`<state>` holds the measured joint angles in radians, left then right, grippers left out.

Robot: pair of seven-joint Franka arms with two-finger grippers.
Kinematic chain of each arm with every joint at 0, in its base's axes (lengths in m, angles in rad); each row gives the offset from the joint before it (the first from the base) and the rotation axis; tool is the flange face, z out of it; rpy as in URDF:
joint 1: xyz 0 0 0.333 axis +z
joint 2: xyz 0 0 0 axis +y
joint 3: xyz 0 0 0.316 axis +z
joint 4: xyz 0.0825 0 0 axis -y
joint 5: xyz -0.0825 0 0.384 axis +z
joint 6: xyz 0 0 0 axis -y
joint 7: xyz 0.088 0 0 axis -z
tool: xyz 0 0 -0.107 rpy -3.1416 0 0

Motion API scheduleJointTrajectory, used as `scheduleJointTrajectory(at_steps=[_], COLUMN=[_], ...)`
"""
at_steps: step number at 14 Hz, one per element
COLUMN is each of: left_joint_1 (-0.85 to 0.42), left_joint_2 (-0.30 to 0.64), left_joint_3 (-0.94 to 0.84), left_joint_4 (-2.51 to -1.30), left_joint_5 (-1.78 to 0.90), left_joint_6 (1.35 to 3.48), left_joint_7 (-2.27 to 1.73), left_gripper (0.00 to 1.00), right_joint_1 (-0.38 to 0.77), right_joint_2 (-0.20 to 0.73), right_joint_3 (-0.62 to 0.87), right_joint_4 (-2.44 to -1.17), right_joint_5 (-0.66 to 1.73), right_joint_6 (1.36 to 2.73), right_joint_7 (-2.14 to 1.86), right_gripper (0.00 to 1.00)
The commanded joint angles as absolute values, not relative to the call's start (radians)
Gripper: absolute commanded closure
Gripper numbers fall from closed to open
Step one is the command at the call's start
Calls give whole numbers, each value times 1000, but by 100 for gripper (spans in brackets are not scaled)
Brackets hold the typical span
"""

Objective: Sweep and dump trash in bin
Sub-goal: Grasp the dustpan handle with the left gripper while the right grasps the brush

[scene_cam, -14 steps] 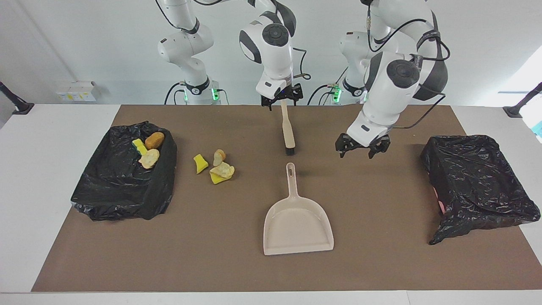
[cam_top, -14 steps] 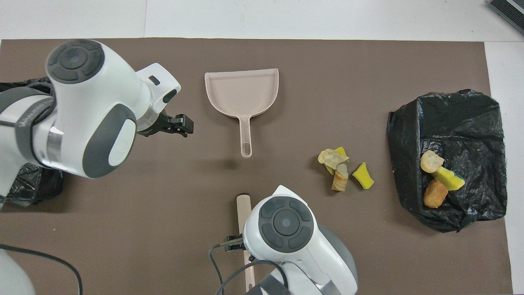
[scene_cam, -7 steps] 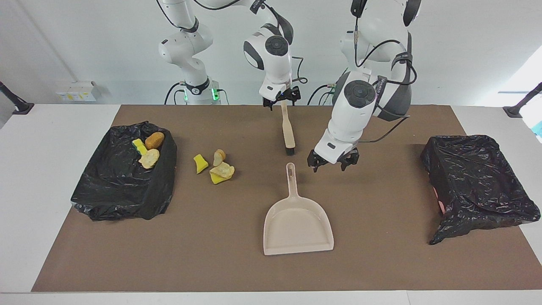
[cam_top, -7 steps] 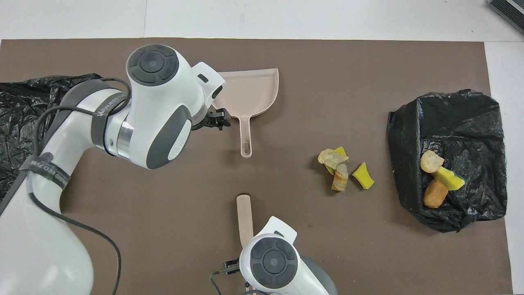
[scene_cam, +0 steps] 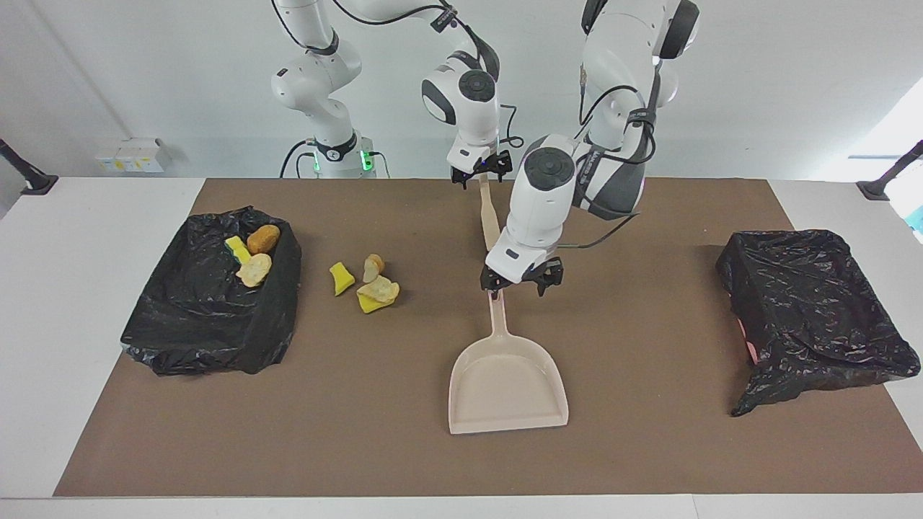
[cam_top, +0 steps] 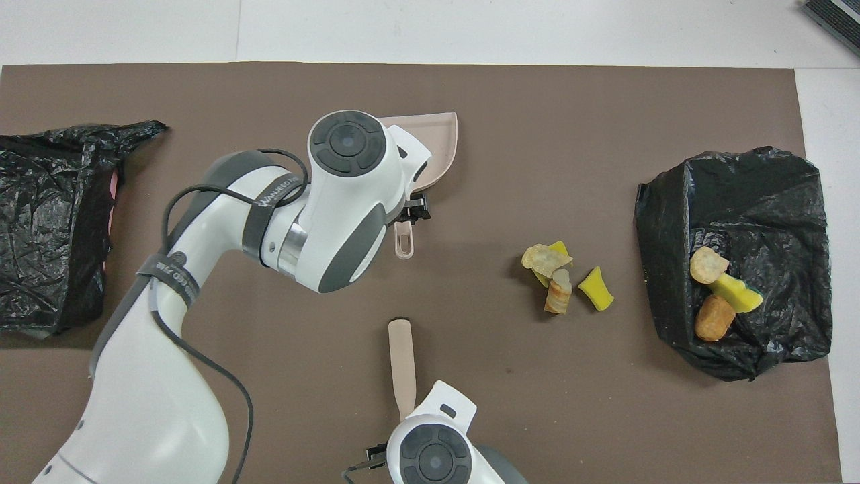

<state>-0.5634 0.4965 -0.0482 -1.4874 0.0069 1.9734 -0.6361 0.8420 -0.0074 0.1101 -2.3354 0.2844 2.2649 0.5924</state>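
My left gripper has fingers that open less wide than the dustpan's broad pan (cam_top: pixel 435 145), so it should grab the dustpan by its narrow handle (cam_top: pixel 404 239) next.
Several lumps of trash, yellow (scene_cam: pixel 342 278) and tan (scene_cam: pixel 379 290), lie on the brown mat beside the black-bagged bin (scene_cam: pixel 209 310) at the right arm's end. Three more lumps (scene_cam: pixel 254 269) lie in that bin. The beige dustpan (scene_cam: pixel 507 382) lies flat mid-mat, its handle (cam_top: pixel 404 243) pointing toward the robots. My left gripper (scene_cam: pixel 519 282) hangs open just over the handle's end. The beige brush (scene_cam: pixel 490 220) lies nearer the robots, its bristles hidden by the left arm. My right gripper (scene_cam: pixel 481 170) stands open over the end of the brush's handle.
A second black-bagged bin (scene_cam: pixel 811 310) sits at the left arm's end of the mat, with nothing showing in it. Bare white tabletop (scene_cam: pixel 79 238) surrounds the mat (scene_cam: pixel 649 447). The left arm's forearm (cam_top: pixel 201 228) slopes down from high above the mat.
My left arm swung from beside the bin at its own end across to the dustpan handle and came lower. The right gripper drew back slightly along the brush handle toward the robots.
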Motion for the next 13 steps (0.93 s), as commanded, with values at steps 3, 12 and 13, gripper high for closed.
scheduleJointTrajectory(at_steps=[3, 12, 13], left_joint_1=[-595, -575, -568], left_joint_2=[583, 562, 548], left_joint_3=[-28, -26, -26], left_joint_4=[-1393, -1430, -1430], left_joint_5=[25, 23, 23], left_joint_6=[1982, 2005, 1994], left_joint_7=[-696, -700, -681], left_gripper=[0, 100, 100], right_joint_1=[862, 842, 827], right_joint_2=[3, 0, -11], right_joint_3=[107, 100, 97], right_joint_4=[-2344, -2294, -2264], right_joint_5=[304, 285, 285], right_joint_6=[2296, 2193, 2125], right_joint_7=[612, 585, 566], right_gripper=[0, 100, 100])
